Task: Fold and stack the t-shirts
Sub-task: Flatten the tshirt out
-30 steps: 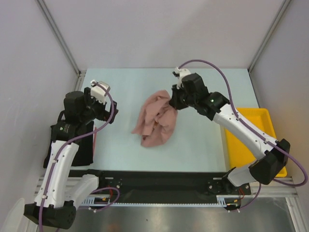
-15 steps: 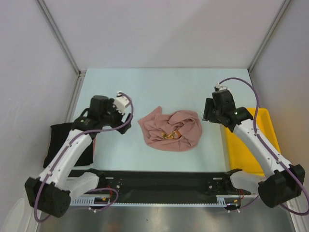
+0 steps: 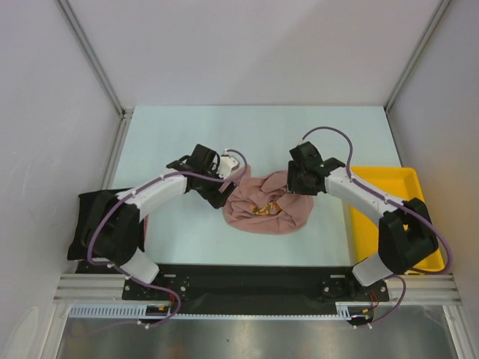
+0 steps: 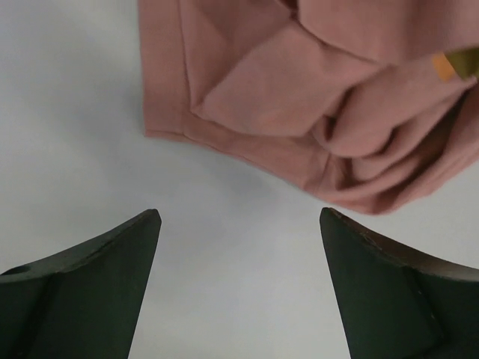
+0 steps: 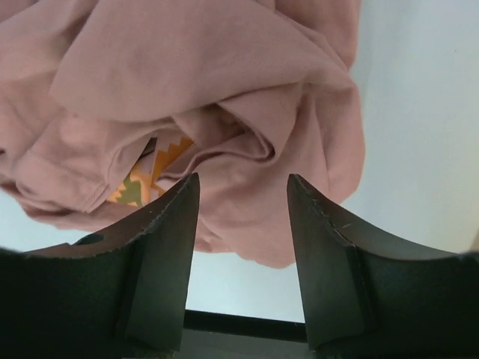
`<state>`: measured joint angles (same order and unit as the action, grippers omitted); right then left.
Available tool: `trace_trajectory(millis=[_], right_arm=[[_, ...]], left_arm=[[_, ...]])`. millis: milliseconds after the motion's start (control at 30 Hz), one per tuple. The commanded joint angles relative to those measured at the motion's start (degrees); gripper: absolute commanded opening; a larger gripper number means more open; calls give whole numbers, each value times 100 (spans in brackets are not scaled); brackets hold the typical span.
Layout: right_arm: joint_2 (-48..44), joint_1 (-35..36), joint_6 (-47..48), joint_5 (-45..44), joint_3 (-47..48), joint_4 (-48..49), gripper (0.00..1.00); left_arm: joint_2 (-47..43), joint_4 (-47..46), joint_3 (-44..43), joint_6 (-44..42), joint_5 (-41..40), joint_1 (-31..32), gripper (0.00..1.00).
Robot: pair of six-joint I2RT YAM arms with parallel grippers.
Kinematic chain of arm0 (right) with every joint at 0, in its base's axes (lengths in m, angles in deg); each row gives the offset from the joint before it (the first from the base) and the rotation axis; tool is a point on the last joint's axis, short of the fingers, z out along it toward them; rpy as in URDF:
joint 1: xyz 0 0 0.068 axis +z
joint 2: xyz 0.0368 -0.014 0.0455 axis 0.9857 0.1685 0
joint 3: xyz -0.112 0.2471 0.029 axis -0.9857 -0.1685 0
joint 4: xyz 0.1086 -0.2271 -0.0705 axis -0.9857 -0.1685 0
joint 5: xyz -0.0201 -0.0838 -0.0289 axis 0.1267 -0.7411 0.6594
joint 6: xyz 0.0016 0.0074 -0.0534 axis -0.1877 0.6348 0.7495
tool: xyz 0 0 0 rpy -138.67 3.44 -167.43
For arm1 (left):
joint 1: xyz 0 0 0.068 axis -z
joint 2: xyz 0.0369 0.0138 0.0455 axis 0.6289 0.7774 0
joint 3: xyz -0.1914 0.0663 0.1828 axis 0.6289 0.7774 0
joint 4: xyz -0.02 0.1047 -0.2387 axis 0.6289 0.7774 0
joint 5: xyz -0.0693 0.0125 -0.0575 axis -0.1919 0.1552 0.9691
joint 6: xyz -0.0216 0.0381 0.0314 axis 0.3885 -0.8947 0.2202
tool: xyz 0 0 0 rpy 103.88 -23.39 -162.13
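Observation:
I need to grab the pink t-shirt by the stitched corner at the heap's edge (image 3: 227,216) with my left gripper next. I will then spread it out to fold it.
The dusty pink t-shirt (image 3: 266,203) lies crumpled in a heap at the table's middle, its orange-brown print (image 3: 263,209) showing in a fold. My left gripper (image 3: 224,191) is open at the heap's left edge. In the left wrist view its gripper (image 4: 239,215) is over bare table, just short of the pink t-shirt (image 4: 299,97). My right gripper (image 3: 291,186) is open at the heap's upper right. In the right wrist view its gripper (image 5: 243,179) stands over the pink t-shirt (image 5: 224,82) without pinching it. The black t-shirt (image 3: 86,224) lies at the far left, partly behind my left arm.
A yellow plastic tray (image 3: 367,232) stands at the right edge, with my right arm crossing over it. White walls and metal posts close off the back and sides. A black rail (image 3: 239,280) runs along the near edge.
My right gripper held the pink t-shirt up a second ago, then opened and let it drop into a heap. Both arms have since come down to the heap's edges.

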<state>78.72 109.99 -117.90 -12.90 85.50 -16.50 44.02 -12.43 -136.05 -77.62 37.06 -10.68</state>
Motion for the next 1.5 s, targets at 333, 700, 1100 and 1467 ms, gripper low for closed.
trace_trajectory(millis=[333, 700, 1100, 1467], right_arm=[[6, -244, -407, -669, 454, -516, 0], [-1726, -473, -513, -599, -355, -868, 0], [-2895, -903, -320, -476, 724, -1650, 0], [-3107, -1361, 120, -28, 3852, -2756, 0]], left_arm=[[1631, -390, -1312, 976, 144, -544, 75], [2220, -196, -1470, 1064, 321, -457, 63], [1265, 751, -1909, 897, 1005, -1061, 0], [-1293, 3598, -3735, -351, 1437, -2784, 0]])
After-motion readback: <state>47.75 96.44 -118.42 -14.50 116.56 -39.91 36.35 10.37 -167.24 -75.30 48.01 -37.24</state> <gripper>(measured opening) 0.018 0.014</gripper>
